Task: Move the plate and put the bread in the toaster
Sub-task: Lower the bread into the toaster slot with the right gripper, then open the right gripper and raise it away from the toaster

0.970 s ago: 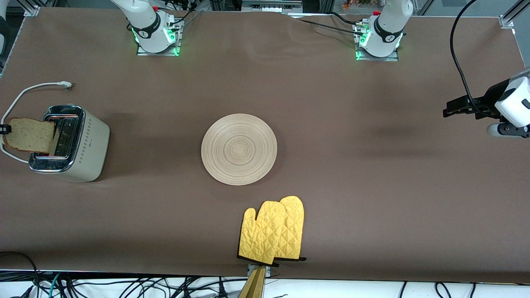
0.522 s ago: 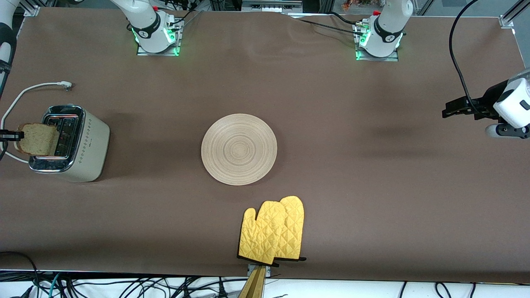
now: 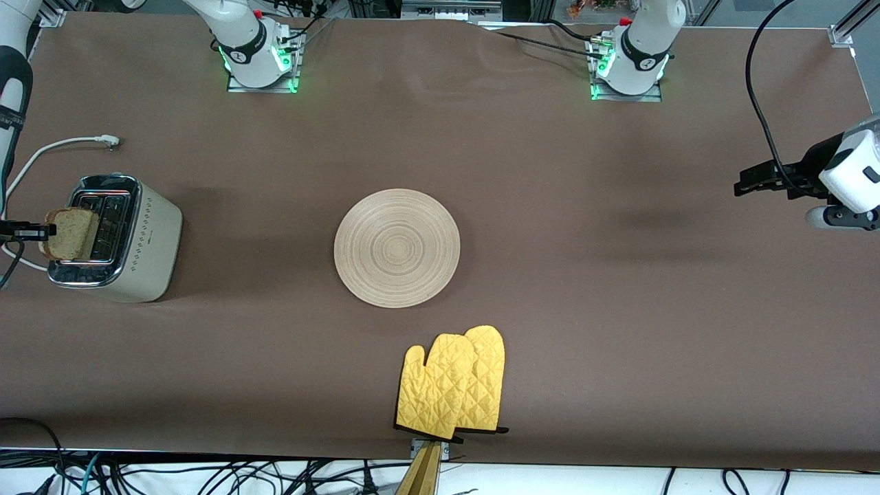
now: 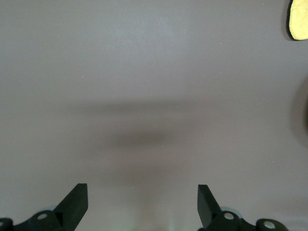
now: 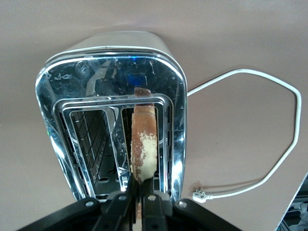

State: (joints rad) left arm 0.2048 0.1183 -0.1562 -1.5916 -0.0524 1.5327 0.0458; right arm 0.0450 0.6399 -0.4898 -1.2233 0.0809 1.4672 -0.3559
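The bread's lower part stands inside the toaster's slot in the right wrist view, so my right gripper opens next.
The cream toaster (image 3: 141, 240) stands at the right arm's end of the table. My right gripper (image 3: 36, 232) is over its chrome top and is shut on the upper edge of the bread (image 3: 70, 234). The slice hangs upright with its lower part down in one slot. In the right wrist view the bread (image 5: 144, 139) sits edge-on in one slot of the toaster (image 5: 110, 77), pinched by my right gripper (image 5: 139, 190); the second slot is empty. The wooden plate (image 3: 397, 247) lies at the table's middle. My left gripper (image 3: 746, 185) waits open over the left arm's end, also in the left wrist view (image 4: 142, 199).
Two yellow oven mitts (image 3: 454, 385) lie at the table's edge nearest the front camera, nearer than the plate; one corner shows in the left wrist view (image 4: 299, 19). The toaster's white cord (image 3: 55, 146) loops on the table beside it, seen too in the right wrist view (image 5: 269, 144).
The right gripper has come down with the bread, and the slice has sunk from above the toaster into the slot. The left arm and the plate have not moved.
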